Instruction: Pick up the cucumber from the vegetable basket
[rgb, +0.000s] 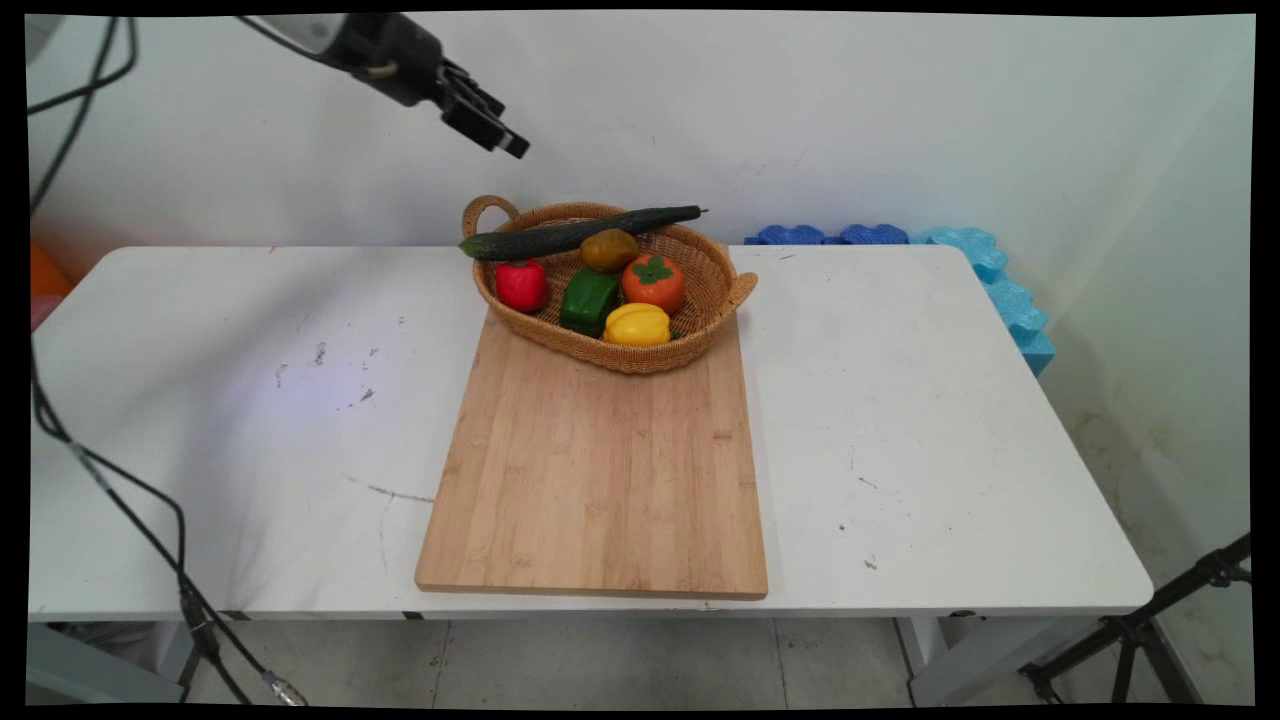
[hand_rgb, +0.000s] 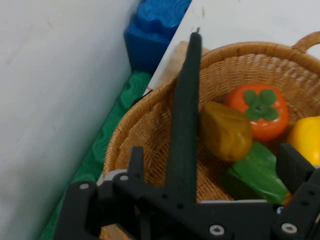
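Observation:
My gripper grabs the cucumber by its thick part near the blunt green end (rgb: 524, 244) next, to lay the cucumber on the wooden cutting board (rgb: 600, 480).
My gripper (rgb: 497, 128) hangs high over the table's back edge, up and left of a wicker basket (rgb: 722, 300), and holds nothing. In the hand view its fingers (hand_rgb: 135, 161) stand wide apart, so the gripper (hand_rgb: 215, 167) is open. A long dark cucumber (rgb: 580, 233) lies across the basket's far rim and is the nearest thing below it. Inside the basket are a red pepper (rgb: 521, 285), a green pepper (rgb: 588, 300), a yellow pepper (rgb: 637, 324), an orange persimmon (rgb: 653, 282) and a brownish potato (rgb: 609, 249). The hand view shows the cucumber (hand_rgb: 185, 125), potato (hand_rgb: 226, 131) and persimmon (hand_rgb: 257, 110).
The basket rests on the far end of a wooden cutting board (rgb: 600, 470) in the table's middle. Blue foam mats (rgb: 870, 234) lean behind the table at the right. Black cables (rgb: 130, 500) hang at the left, and a tripod leg (rgb: 1140, 625) stands at the lower right.

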